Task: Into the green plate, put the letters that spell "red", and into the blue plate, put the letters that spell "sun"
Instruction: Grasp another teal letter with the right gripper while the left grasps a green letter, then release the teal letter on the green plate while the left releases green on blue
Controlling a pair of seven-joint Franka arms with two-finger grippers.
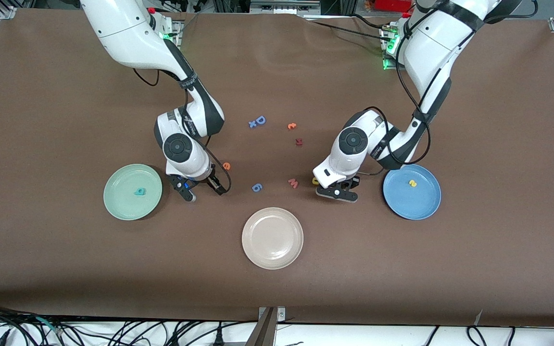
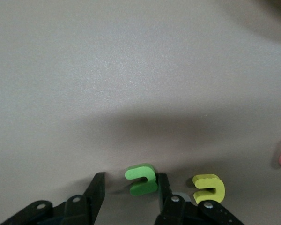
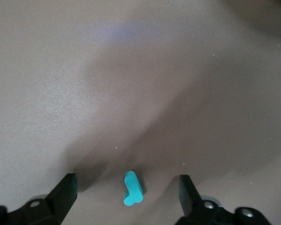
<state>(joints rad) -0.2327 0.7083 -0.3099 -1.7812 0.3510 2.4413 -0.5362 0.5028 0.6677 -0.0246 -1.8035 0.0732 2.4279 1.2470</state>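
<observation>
My right gripper grabs the teal "r" by its short arm (image 3: 131,200) next, to add it to the green plate.
The green "n" (image 2: 141,179) lies on the table between the fingers of my left gripper (image 2: 131,177); one finger touches it and the other stands apart. The yellow "u" (image 2: 209,187) lies just outside that gripper (image 1: 337,192), beside the blue plate (image 1: 416,204), which holds the yellow "s" (image 1: 412,183). My right gripper (image 3: 127,178) is open, low over the table, with the teal "r" (image 3: 133,188) lying between its fingers untouched. That gripper (image 1: 203,190) is beside the green plate (image 1: 123,204), which holds the teal "d" (image 1: 140,191). The orange "e" (image 1: 226,166) lies close by.
A beige-white plate (image 1: 272,250) sits nearest the front camera at mid-table. A pink "w" (image 1: 293,183) and a blue "g"-like letter (image 1: 256,187) lie between the grippers. Farther back are a blue "D" (image 1: 260,120), a small orange letter (image 1: 292,126) and a dark red letter (image 1: 299,142).
</observation>
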